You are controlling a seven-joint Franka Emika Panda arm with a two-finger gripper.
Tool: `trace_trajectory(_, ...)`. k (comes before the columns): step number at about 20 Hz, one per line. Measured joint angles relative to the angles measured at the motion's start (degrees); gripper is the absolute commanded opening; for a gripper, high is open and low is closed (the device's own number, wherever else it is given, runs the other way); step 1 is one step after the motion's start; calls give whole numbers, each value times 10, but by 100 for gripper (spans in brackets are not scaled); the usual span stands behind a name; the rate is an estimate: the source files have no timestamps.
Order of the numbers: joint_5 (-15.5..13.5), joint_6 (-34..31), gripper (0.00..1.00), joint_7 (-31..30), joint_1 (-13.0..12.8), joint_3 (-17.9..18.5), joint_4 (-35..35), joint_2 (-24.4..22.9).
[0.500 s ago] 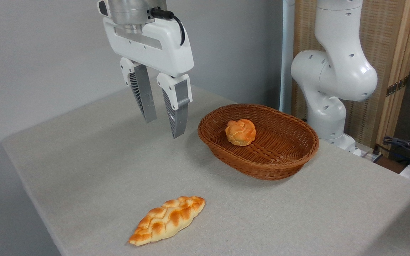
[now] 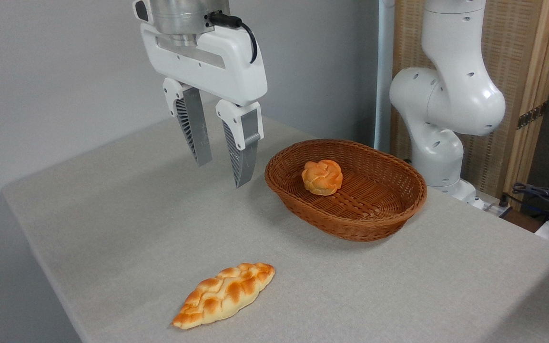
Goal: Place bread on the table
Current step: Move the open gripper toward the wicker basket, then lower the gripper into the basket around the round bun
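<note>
My gripper will next take hold of the bread [image 2: 322, 176] by its rounded sides and move it from the basket onto the table.
The bread [image 2: 322, 176], a small round orange-golden bun with a swirled top, lies inside the brown wicker basket [image 2: 379, 214] at mid-right. My gripper [image 2: 222, 174] hangs above the table [image 2: 127, 224], left of the basket and clear of its rim. Its two grey fingers [image 2: 197, 128] point down, stand apart, and hold nothing. The grey-beige cloth of the table spreads under everything.
A longer braided loaf [image 2: 224, 294] lies on the table near the front edge. The arm's white base [image 2: 446, 109] rises behind the basket at the right. Cables [image 2: 541, 195] sit at the far right, off the table. A grey wall stands behind.
My gripper has shifted slightly to the right, toward the basket. The bun, basket and braided loaf have not moved.
</note>
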Motion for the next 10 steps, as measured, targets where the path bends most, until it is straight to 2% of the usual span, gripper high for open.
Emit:
trace_trajectory(3,-1,-1,100,0,-3,-6,-19,-8)
trace_trajectory(5,-3,-1,100,6,-16,-8,-57,-30)
trace_trajectory(10,-5,4,100,33,-66,-12,-205,-141)
